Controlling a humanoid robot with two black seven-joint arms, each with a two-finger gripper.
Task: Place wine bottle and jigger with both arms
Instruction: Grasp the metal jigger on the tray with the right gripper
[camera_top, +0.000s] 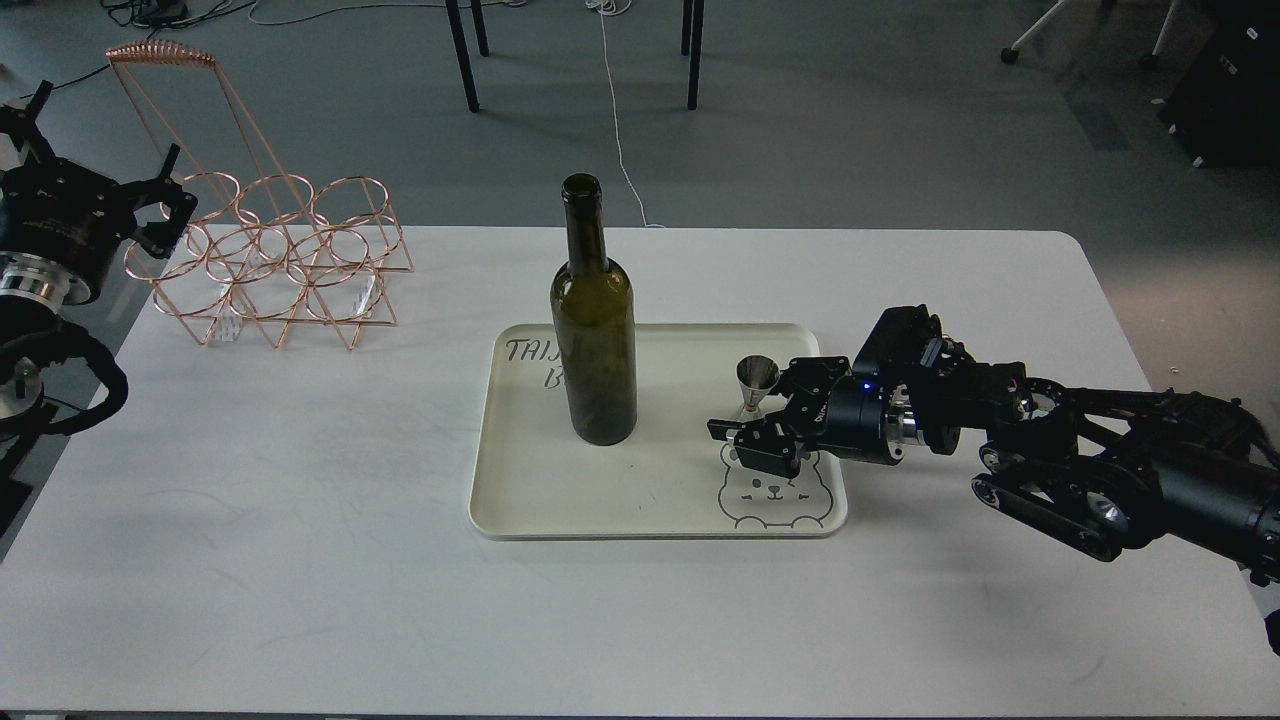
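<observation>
The right gripper grabs the jigger by its narrow middle (751, 412) next, since the jigger flares into a sloping cup (757, 377) above its middle.
The dark green wine bottle (594, 330) stands upright on the left half of the cream tray (482, 500) in the middle of the white table. The small silver jigger (757, 378) stands upright on the tray's right half, above a printed bear. My right gripper (748, 404) reaches in from the right, low over the tray, open, with one finger on each side of the jigger's lower half. My left gripper (165, 205) is open and empty at the far left, beside the copper rack.
A copper wire bottle rack (280, 262) with a tall handle stands at the table's back left. Chair or table legs (462, 55) and cables are on the floor beyond the table's far edge.
</observation>
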